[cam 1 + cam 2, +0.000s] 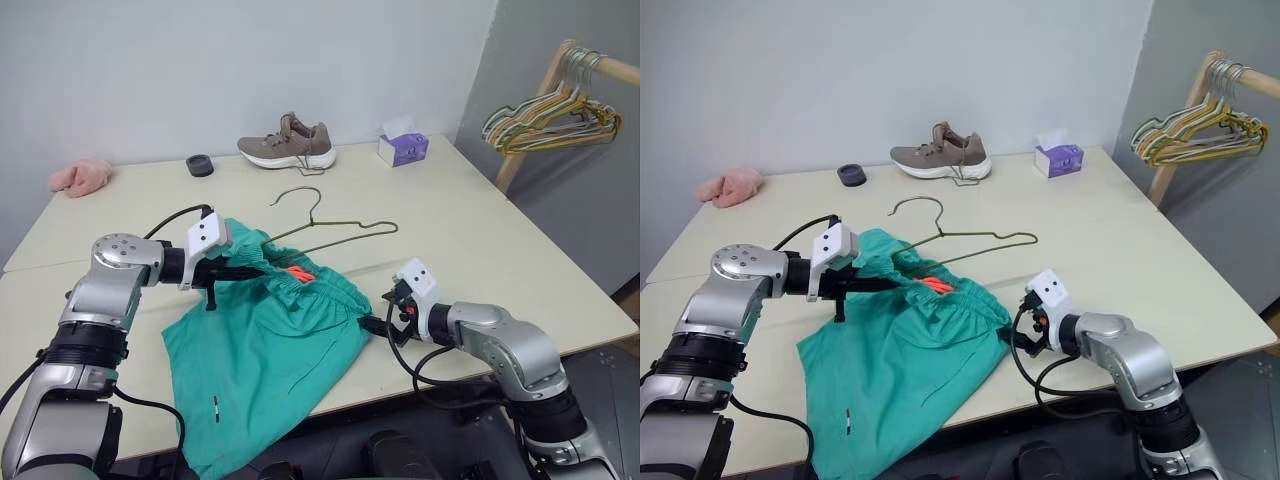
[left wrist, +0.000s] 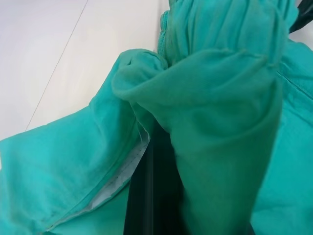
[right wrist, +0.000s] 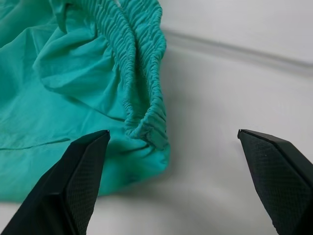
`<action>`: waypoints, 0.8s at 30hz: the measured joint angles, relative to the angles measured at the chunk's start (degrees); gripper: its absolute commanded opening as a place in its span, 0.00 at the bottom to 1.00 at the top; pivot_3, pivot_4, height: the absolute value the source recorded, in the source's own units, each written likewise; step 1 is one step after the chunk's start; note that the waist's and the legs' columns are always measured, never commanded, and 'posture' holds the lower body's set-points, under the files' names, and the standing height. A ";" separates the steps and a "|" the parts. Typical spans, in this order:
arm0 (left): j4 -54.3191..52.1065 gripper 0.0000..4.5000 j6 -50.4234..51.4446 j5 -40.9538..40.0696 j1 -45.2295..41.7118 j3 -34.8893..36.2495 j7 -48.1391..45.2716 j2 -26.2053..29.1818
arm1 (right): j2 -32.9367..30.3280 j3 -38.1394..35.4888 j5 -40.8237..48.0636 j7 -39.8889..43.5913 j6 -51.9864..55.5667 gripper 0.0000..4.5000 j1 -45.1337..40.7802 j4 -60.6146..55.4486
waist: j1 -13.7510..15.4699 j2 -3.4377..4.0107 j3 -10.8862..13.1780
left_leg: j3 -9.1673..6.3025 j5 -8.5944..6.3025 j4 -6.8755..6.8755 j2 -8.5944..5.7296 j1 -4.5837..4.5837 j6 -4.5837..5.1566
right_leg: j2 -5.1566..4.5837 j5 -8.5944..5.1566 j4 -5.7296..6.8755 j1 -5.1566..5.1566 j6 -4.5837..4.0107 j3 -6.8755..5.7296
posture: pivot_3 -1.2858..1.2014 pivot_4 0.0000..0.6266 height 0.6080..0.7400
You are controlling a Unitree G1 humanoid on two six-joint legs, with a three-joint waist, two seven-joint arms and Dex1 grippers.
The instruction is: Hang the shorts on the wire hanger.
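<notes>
My right gripper needs to grab the shorts by the waistband's gathered corner [image 1: 360, 306] next. That corner sticks up in a fold, while the cloth of the leg lies flat.
The teal-green shorts [image 1: 270, 350] lie on the table [image 1: 480, 250] with one leg hanging over the front edge. An orange tag [image 1: 298, 272] shows inside the gathered waistband. My left gripper [image 1: 252, 271] is shut on the left part of the waistband, and bunched fabric [image 2: 220, 98] wraps over its dark finger [image 2: 146, 196]. My right gripper [image 3: 173, 161] is open, just short of the waistband's right corner [image 3: 146, 129], which sits between the fingers' lines without touching them. The wire hanger [image 1: 330, 228] is held up off the table, leaning out of the shorts' waist, its left end meeting the waistband.
At the back of the table stand a brown shoe [image 1: 288, 145], a purple tissue box [image 1: 403, 148], a small black object [image 1: 200, 165] and a pink cloth [image 1: 80, 176]. A bunch of coloured hangers [image 1: 550, 120] hangs on a wooden rack at the right.
</notes>
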 measured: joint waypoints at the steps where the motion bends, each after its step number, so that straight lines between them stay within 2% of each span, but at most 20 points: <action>1: 0.00 0.00 0.00 0.00 0.00 0.00 0.01 0.00 | 0.36 0.33 -0.21 -0.38 -0.05 0.99 0.00 0.59 | 0.00 -0.01 -0.01 | -0.01 0.00 0.00 0.00 0.00 0.00 | 0.00 0.00 0.00 0.00 0.00 -0.01 | 0.43 0.00 1.00; 4: -0.01 0.00 -0.03 0.00 0.01 0.00 0.18 0.00 | 2.04 1.22 -1.52 -2.52 -1.01 0.86 -0.01 3.46 | 0.00 0.00 -0.03 | 0.01 0.00 0.00 0.00 0.00 0.00 | 0.00 0.00 0.00 -0.01 0.00 0.02 | 0.43 0.00 1.00; 15: -1.22 0.00 0.58 -0.77 1.71 0.64 1.93 -0.09 | 4.49 0.31 -3.53 -6.76 -7.72 0.01 -0.13 6.49 | 0.01 0.00 -0.06 | 0.00 0.00 -0.01 0.00 0.00 0.00 | 0.00 0.00 0.00 -0.01 0.00 0.01 | 0.43 0.00 1.00; 18: -3.05 0.00 3.17 -3.10 2.51 2.00 2.07 -0.11 | 4.66 -1.92 -3.53 -7.64 -9.67 0.00 -1.21 7.55 | -0.01 -0.01 -0.07 | 0.00 0.00 -0.01 0.00 0.00 0.00 | 0.00 0.00 0.01 -0.01 0.00 0.01 | 0.43 0.00 1.00; 24: -11.05 0.00 14.62 -11.29 6.34 4.26 -1.11 1.73 | 3.44 -7.29 -1.79 -7.37 -10.37 0.00 -4.26 8.91 | -0.12 0.00 -0.06 | 0.00 0.00 -0.02 0.00 0.00 0.00 | 0.01 0.00 0.02 -0.01 0.00 0.01 | 0.43 0.00 1.00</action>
